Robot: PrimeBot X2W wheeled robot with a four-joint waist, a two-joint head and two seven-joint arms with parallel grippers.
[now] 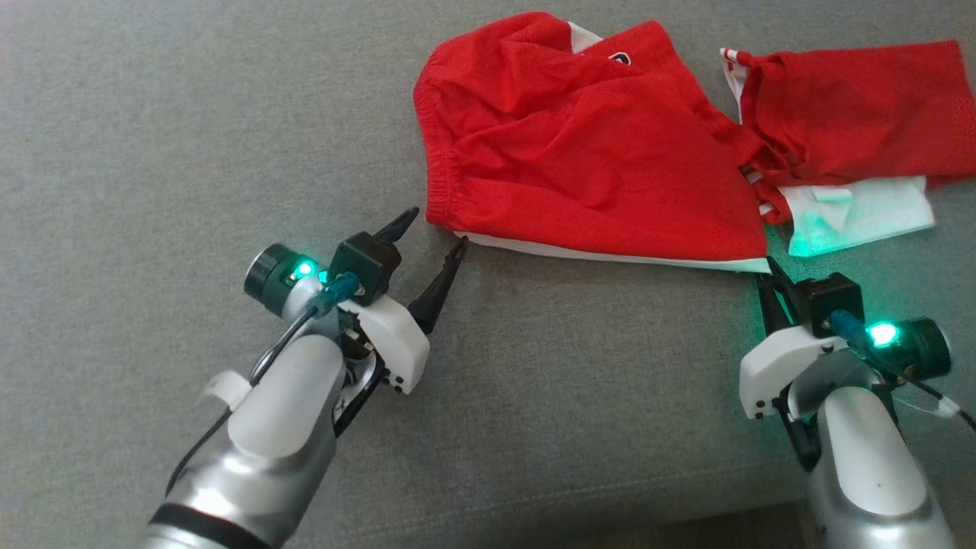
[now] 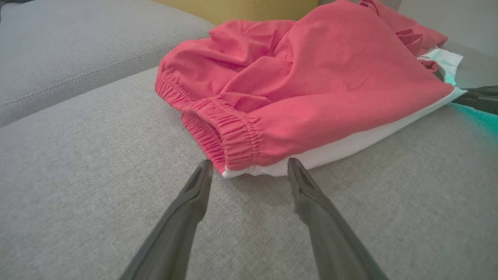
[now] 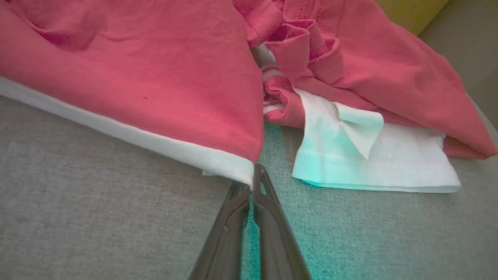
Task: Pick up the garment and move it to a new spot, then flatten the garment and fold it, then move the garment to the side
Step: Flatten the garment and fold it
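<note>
My left gripper is to pinch the garment next by its gathered waistband corner (image 1: 444,212). This corner stands up off the seat, while the crumpled red cloth (image 1: 595,160) lies slack.
The garment (image 1: 595,152), red shorts with an elastic waistband and white hems, lies crumpled on the grey sofa seat. My left gripper (image 1: 440,226) stands open at its near left corner. In the left wrist view the waistband corner (image 2: 237,155) sits just between my left gripper's (image 2: 249,163) spread tips, which do not pinch it. My right gripper (image 1: 766,268) is shut on the near right corner. In the right wrist view its fingertips (image 3: 253,177) pinch the white hem of the garment (image 3: 155,77). A separate red and white garment lies folded to the right.
The grey sofa seat (image 1: 191,114) stretches wide to the left and in front of the garment. Its front edge (image 1: 686,518) runs along the bottom. Another grey seat cushion (image 2: 78,42) lies beyond the seat's edge, and a yellow cushion (image 2: 241,9) lies beyond the garment.
</note>
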